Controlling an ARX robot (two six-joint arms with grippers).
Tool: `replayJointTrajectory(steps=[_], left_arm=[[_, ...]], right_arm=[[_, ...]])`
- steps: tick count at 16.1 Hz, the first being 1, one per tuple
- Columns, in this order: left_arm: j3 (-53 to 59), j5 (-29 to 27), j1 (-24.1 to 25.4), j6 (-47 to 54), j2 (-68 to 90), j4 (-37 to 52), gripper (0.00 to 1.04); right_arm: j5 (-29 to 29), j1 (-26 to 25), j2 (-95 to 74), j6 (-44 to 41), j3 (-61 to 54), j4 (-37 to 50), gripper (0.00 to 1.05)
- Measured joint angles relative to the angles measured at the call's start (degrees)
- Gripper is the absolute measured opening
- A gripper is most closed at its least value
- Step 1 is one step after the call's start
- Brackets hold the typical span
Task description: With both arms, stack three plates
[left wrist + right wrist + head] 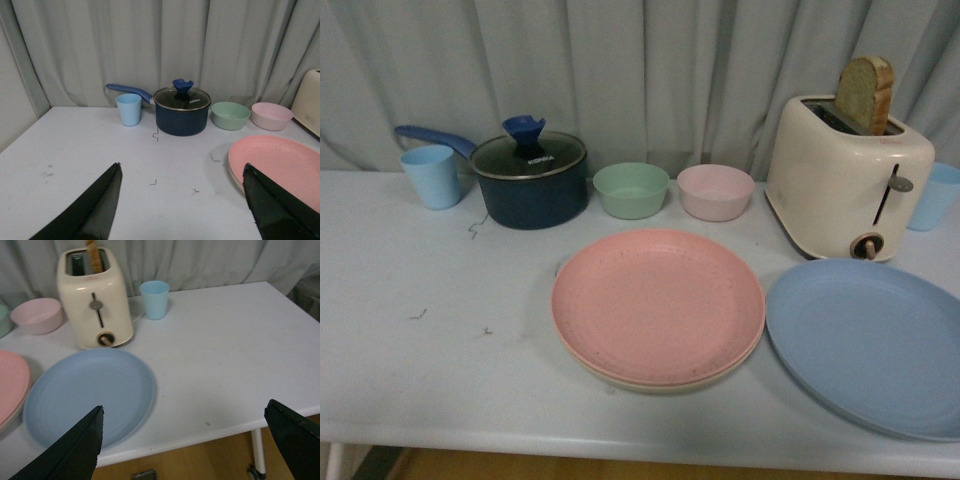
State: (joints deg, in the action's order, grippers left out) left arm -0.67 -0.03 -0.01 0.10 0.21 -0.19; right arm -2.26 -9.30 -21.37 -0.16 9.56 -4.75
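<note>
My right gripper is about to grab the light blue plate by its rim [942, 289], to stack it over the pink plate [657, 303].
The pink plate [657, 303] lies on the cream plate [665, 383], whose rim shows under it, at the table's middle front. The light blue plate [870, 343] lies alone to their right, by the front edge. Neither arm shows in the front view. My left gripper [182, 172] is open and empty above bare table, with the pink plate [280, 165] beside one finger. My right gripper [185, 412] is open and empty over the table's front edge, with the blue plate [87, 392] beside one finger.
Along the back stand a blue cup [431, 176], a dark blue lidded pot [530, 178], a green bowl [631, 190], a pink bowl [715, 191], a cream toaster [845, 175] holding bread, and another blue cup [932, 196]. The table [440, 370] stretches well beyond the blue plate.
</note>
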Motion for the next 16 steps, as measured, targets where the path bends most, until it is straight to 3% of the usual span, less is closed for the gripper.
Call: replayJointTrajectory(steps=[2, 4, 6, 9, 16], left_arm=[[0.0, 0.0, 0.0, 0.0, 0.0, 0.0, 0.96], [0.0, 0.0, 0.0, 0.0, 0.0, 0.0, 0.98], [0.0, 0.0, 0.0, 0.0, 0.0, 0.0, 0.98], [0.0, 0.0, 0.0, 0.0, 0.0, 0.0, 0.98], [0.0, 0.0, 0.0, 0.0, 0.0, 0.0, 0.98]], right_arm=[[7.6, -11.2, -19.8, -1.7, 9.0, 7.0, 0.98], [11.5, -15.9, -39.8, -1.8, 17.0, 8.0, 0.98], [13.3, -14.5, -57.1, -1.3, 26.7, 5.7, 0.98], [11.1, -9.5, -76.5, -0.7, 40.7, 2.0, 0.98], [8.7, -4.8, -98.3, 4.2, 59.3, -5.4, 0.98]])
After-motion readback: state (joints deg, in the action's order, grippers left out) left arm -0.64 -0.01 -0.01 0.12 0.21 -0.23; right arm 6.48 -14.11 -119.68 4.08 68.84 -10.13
